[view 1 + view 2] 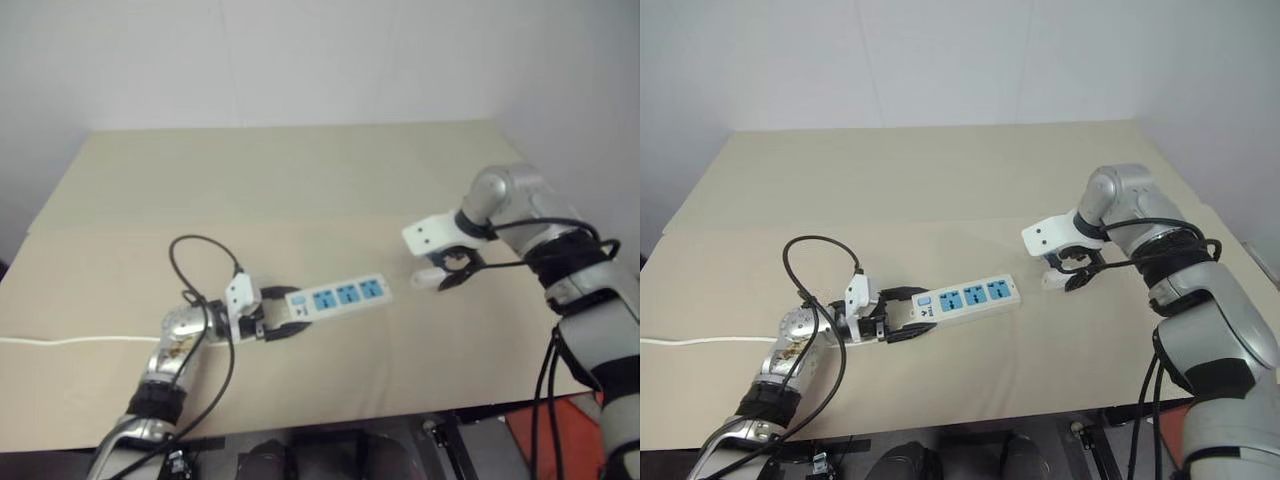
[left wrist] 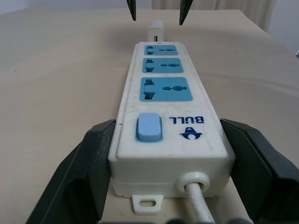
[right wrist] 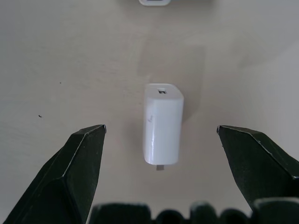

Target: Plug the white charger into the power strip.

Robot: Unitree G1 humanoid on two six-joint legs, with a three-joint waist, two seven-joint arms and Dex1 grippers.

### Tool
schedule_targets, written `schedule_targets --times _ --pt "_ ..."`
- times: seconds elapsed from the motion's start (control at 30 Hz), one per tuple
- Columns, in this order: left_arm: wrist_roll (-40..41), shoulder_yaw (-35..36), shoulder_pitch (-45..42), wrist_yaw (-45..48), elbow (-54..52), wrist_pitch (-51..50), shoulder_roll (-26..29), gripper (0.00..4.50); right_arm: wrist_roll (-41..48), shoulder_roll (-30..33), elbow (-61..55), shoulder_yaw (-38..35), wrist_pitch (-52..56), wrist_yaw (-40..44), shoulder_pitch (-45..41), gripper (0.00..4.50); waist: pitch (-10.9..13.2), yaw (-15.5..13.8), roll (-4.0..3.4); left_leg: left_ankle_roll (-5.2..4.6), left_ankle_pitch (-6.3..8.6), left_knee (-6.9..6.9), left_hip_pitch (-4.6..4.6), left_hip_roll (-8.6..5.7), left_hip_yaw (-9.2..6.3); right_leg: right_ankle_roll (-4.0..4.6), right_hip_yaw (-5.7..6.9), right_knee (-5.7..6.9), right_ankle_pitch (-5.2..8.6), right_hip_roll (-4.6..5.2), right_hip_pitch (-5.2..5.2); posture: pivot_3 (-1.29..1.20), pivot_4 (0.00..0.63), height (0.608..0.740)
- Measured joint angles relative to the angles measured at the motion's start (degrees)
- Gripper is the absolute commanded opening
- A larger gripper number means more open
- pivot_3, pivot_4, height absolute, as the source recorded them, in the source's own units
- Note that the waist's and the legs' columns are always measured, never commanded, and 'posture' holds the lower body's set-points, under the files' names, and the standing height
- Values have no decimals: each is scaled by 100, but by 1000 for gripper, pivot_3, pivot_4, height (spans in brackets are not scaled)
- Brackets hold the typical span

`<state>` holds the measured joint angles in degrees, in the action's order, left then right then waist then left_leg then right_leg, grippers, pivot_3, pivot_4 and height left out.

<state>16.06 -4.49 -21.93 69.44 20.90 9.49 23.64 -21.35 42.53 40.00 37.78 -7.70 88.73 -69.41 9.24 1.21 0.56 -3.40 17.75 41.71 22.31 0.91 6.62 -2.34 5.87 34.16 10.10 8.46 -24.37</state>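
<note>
My right gripper's fingers stop above the charger, so closing now would miss it. The gripper lowers to it, before closing on the white charger [image 1: 428, 278].
The power strip [image 1: 338, 297], a white bar with three blue sockets, lies on the tan table [image 1: 300, 180]. My left gripper [image 1: 272, 322] is shut on the strip's switch end; in the left wrist view its black fingers [image 2: 88, 158] press both sides of the power strip [image 2: 163, 88]. The white charger [image 3: 162, 123] lies flat on the table just past the strip's far end, also visible as a small white charger [image 1: 1052, 281] in the right eye view. My right gripper [image 3: 161, 133] hangs over it pointing down, open, one finger on each side and neither touching it.
The strip's thin white cord [image 1: 60, 340] runs off toward the table's left edge. A black cable loop [image 1: 205, 250] from my left arm arcs over the table behind the left gripper. The table's front edge [image 1: 400, 405] is close below the strip.
</note>
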Motion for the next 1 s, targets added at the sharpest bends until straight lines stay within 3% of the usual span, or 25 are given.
schedule_targets --times 0.9,1.0 --pt "4 -7 136 -132 -174 1 66 3235 -457 -655 1018 -51 -321 -447 40 4500 0 33 -2 4 -3 1 -5 1 -10 10 -6 28 0 0 -3 0 150 740" --pt "4 1 154 -142 -191 0 76 3235 -480 -661 1075 -53 -334 -426 39 3904 0 51 -2 4 -3 1 -6 1 -12 10 -6 29 0 0 -2 0 150 740"
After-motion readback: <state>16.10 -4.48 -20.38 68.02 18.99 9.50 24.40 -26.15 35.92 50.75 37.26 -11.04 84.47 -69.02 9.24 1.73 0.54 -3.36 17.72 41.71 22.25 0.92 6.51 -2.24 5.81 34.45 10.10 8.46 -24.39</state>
